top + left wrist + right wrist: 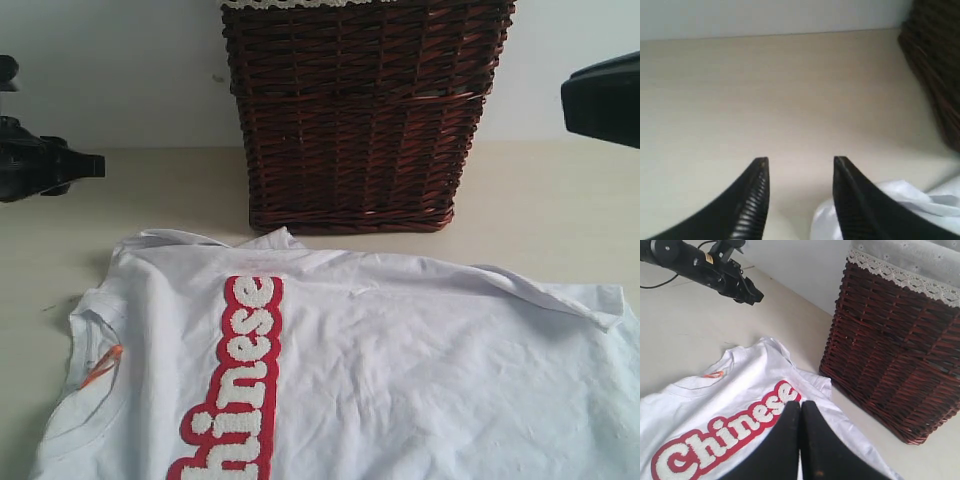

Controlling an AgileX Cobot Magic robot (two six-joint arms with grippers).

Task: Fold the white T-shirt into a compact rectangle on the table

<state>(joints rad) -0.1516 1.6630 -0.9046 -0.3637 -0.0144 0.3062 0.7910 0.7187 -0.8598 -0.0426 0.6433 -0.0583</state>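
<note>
My left gripper grabs the white T-shirt [400,370] by its bottom hem [630,345] next, to fold it into a compact rectangle.
The white T-shirt [400,370] lies spread face up on the table [545,190], its red-outlined letters [240,380] running toward the near edge and the orange tag [102,365] at the neck on the left. My left gripper [801,161] hovers open above bare table beyond the shirt's left shoulder, with nothing between its fingers; a bit of white cloth [905,197] shows beside one finger. In the exterior view the left gripper [95,165] is at the left edge. My right gripper [800,405] is shut and empty, held above the shirt [740,390].
A dark brown wicker basket [365,110] with a white lace-edged liner [910,260] stands behind the shirt at the middle back. The right arm's black body [605,95] hangs at the upper right. Bare table [680,330] lies to the left of the shirt.
</note>
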